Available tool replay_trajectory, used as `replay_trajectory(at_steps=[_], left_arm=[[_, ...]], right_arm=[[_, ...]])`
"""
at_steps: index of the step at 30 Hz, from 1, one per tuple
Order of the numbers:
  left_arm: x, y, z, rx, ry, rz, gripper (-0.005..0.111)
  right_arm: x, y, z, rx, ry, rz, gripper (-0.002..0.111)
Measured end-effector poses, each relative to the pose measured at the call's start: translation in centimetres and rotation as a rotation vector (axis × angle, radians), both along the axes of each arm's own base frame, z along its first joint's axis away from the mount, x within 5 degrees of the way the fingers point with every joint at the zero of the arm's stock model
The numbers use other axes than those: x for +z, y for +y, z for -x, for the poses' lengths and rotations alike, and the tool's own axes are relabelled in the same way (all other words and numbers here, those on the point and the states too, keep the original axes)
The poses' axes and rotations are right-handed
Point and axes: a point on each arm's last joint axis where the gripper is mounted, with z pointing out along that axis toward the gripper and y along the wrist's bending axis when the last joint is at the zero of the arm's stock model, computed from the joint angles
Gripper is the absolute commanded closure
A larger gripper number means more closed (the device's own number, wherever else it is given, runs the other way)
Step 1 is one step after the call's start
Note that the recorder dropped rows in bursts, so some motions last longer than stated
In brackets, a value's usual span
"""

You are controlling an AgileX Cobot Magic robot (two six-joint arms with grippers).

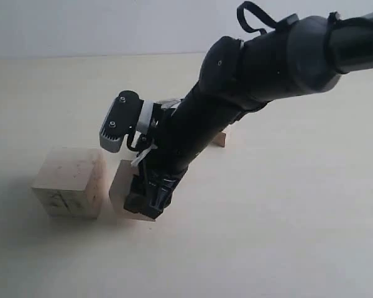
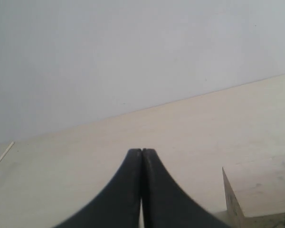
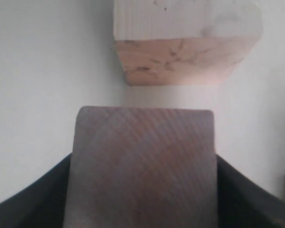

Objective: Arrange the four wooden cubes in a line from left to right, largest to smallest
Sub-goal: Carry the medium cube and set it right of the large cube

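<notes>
I should keep the held cube [image 3: 142, 166] in my right gripper until the gap to the largest cube [image 3: 185, 42] closes, so I need to move about 6 cm toward the largest cube and lower about 3 cm before letting go. The right wrist view shows that gap.
The largest wooden cube [image 1: 71, 180], pale with dark grain marks on its front face, stands on the table at the left. Close to its right sits a smaller wooden cube [image 1: 119, 186], with a narrow gap between them. My right gripper [image 1: 146, 198] reaches across and is shut on this smaller cube. In the right wrist view the held cube [image 3: 142, 142] fills the space between the black fingers [image 3: 33, 194], and the largest cube [image 3: 185, 42] lies just beyond it. A corner of another wooden cube [image 1: 219, 139] peeks out behind the arm. My left gripper [image 2: 142, 153] is shut and holds nothing.
The right arm [image 1: 267, 62] slants across the middle of the table and hides what lies behind it. A pale wooden block [image 2: 261, 194] sits close beside the left gripper. A white wall [image 2: 133, 57] rises behind the table.
</notes>
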Motion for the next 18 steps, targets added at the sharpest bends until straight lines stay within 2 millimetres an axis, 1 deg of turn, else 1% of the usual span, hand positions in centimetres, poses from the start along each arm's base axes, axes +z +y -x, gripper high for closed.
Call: replay_trajectory(at_steps=[4, 8, 13, 18], left_arm=[[0.0, 0.0, 0.0, 0.0, 0.0, 0.0, 0.107], [0.0, 0.0, 0.0, 0.0, 0.0, 0.0, 0.107], [0.0, 0.0, 0.0, 0.0, 0.0, 0.0, 0.107], [0.0, 0.0, 0.0, 0.0, 0.0, 0.0, 0.107]], right_arm=[[-1.1, 0.4, -0.4, 0.001, -0.021, -0.019, 0.108], [-2.4, 1.1, -0.8, 0.013, 0.001, -0.009, 0.108], [-3.1, 2.6, -1.8, 0.035, 0.017, -0.019, 0.108], [-3.7, 3.5, -2.4, 0.065, 0.032, -0.016, 0.108]])
